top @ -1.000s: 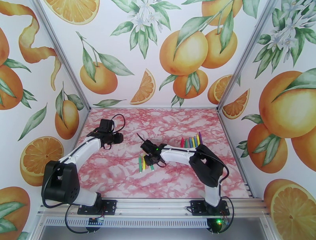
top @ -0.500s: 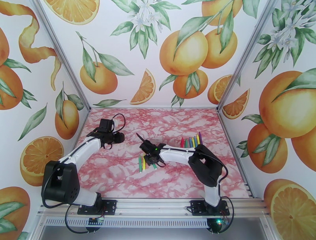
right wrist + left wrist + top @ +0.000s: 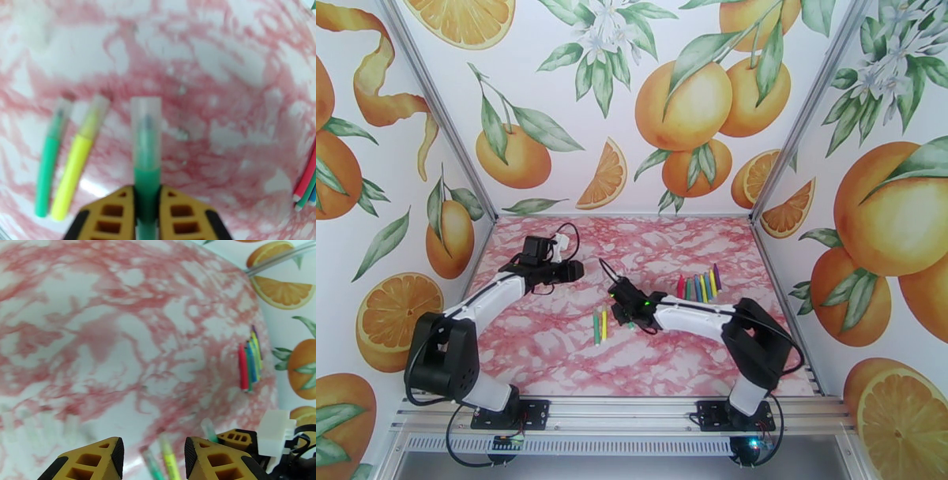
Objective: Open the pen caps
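The green pen's body is for my right gripper to hold. My left gripper will grab the pen by its translucent pen cap (image 3: 146, 116) next, to uncap the pen.
My right gripper (image 3: 147, 194) is shut on a green pen (image 3: 146, 173); its translucent pen cap (image 3: 146, 116) points away from the fingers, just above the table. From above, the right gripper (image 3: 626, 317) sits mid-table. A green pen (image 3: 596, 328) and a yellow pen (image 3: 603, 324) lie side by side to its left, both capped. A row of several coloured pens (image 3: 698, 286) lies further right. My left gripper (image 3: 573, 271) hovers open to the upper left, nothing between its fingers (image 3: 106, 457).
The pink marbled table (image 3: 553, 347) is enclosed by orange-print walls on three sides. In the left wrist view the row of pens (image 3: 249, 366) lies near the right wall, with the right gripper (image 3: 241, 437) at the lower right.
The right gripper closed on the third green pen and carried it slightly right, away from the other two. The left arm swung right toward the centre and its jaws widened.
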Controlling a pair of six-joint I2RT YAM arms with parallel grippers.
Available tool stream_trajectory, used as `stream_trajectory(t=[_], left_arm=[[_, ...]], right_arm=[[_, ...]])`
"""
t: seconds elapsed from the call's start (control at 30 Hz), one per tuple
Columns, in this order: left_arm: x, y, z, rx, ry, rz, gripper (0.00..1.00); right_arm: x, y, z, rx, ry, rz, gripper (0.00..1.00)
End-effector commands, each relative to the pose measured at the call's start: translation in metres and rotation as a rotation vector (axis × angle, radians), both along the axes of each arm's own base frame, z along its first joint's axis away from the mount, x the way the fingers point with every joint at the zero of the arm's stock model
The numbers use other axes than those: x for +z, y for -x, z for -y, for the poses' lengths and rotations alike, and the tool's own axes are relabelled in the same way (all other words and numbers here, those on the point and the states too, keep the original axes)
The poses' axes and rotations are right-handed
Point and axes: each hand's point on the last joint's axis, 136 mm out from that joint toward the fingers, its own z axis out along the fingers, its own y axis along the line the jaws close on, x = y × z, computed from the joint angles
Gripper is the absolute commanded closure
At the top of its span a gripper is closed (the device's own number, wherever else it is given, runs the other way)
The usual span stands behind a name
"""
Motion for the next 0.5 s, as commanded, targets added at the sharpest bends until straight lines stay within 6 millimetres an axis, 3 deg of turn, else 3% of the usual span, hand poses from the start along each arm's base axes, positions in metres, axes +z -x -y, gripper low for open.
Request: stream_trajectory(t=[0.0,0.47], left_arm=[[0.030,-0.010,0.029,-0.066,0.104,0.075,0.50],[0.051,-0.006,0.084,-0.224,0.198,0.076,0.52]], right_arm=[[0.033,-0.010,-0.016,0.024,-0.163,0.066,0.84],[0.074,-0.017,-0.033,0.072,-0.324,0.148,0.84]])
